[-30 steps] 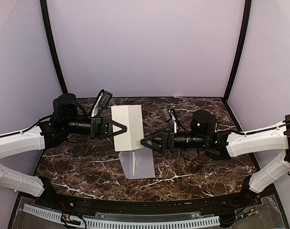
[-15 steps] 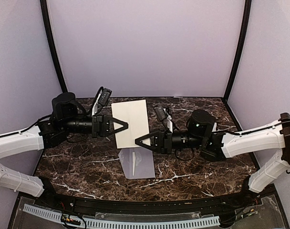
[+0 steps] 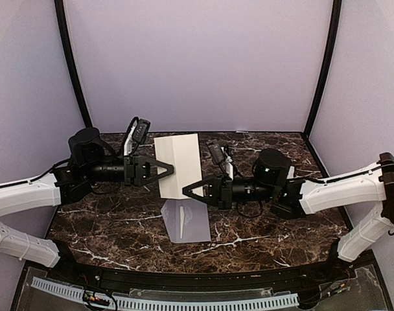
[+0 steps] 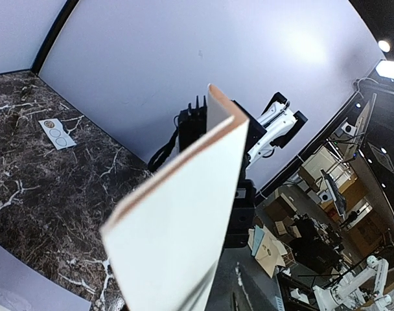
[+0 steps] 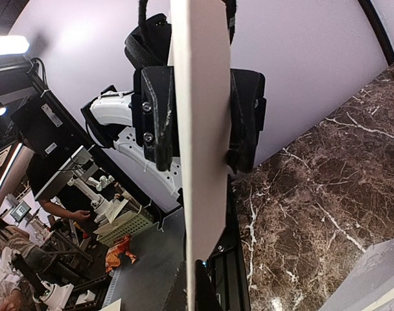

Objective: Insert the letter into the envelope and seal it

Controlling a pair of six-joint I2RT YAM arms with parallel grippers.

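Note:
My left gripper closes on the letter's free side [image 4: 179,282] now, since that side stands between my fingers and closing now would catch it.
The white folded letter [image 3: 177,165] hangs in the air between both grippers, above the table. My right gripper [image 3: 186,190] is shut on its lower right edge, and the sheet runs down into those jaws [image 5: 200,295]. My left gripper [image 3: 170,170] is at the letter's left edge. Its fingers [image 5: 157,116] stand apart on either side of the sheet. In the left wrist view the letter [image 4: 184,214] fills the middle and one of that gripper's own fingers shows at the bottom, just right of it. The grey-lavender envelope [image 3: 187,223] lies flat on the table just in front of the letter, with no gripper touching it.
A small white sticker sheet [image 4: 57,132] with circles lies on the dark marble table [image 3: 119,227] near the back wall. Lavender walls close in the back and both sides. The arm bases and a cable rail [image 3: 164,299] run along the near edge.
My right gripper moved left to the letter and shut on its lower right edge. My left gripper's jaws have come apart. The letter has risen slightly.

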